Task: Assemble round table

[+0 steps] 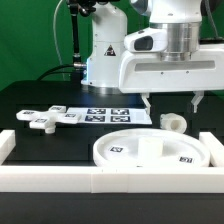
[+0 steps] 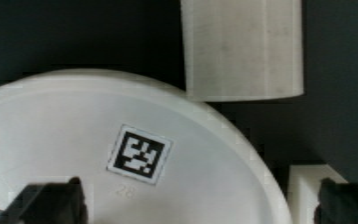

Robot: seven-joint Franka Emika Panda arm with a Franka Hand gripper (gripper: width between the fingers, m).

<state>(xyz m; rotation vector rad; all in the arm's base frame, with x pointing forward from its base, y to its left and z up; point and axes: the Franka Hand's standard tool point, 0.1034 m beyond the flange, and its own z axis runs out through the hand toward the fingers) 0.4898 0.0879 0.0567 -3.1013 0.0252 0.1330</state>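
Note:
The cylindrical leg needs to be fitted into the white disc's center. My gripper will next grab the leg by its plain wide end (image 1: 174, 123) (image 2: 243, 76).
The large rimmed white disc (image 1: 150, 150) lies flat at the front of the black table, against the white border bar, with square tags on it. The short cylindrical leg (image 1: 173, 122) lies just behind it on the exterior view's right. The cross-shaped foot piece (image 1: 45, 119) lies at the exterior view's left. My gripper (image 1: 171, 101) hangs open above the disc's far edge and the leg, holding nothing. In the wrist view the disc (image 2: 87, 130) with two tags fills only the lower left part of the frame, the leg (image 2: 243, 50) lies beyond its rim, and my gripper (image 2: 204, 205) has its dark fingertips (image 2: 51, 203) spread wide.
The marker board (image 1: 103, 114) lies flat behind the disc, in front of the robot base (image 1: 105, 50). Long white border bars (image 1: 100, 181) run along the table's front and up both sides. A green wall stands behind.

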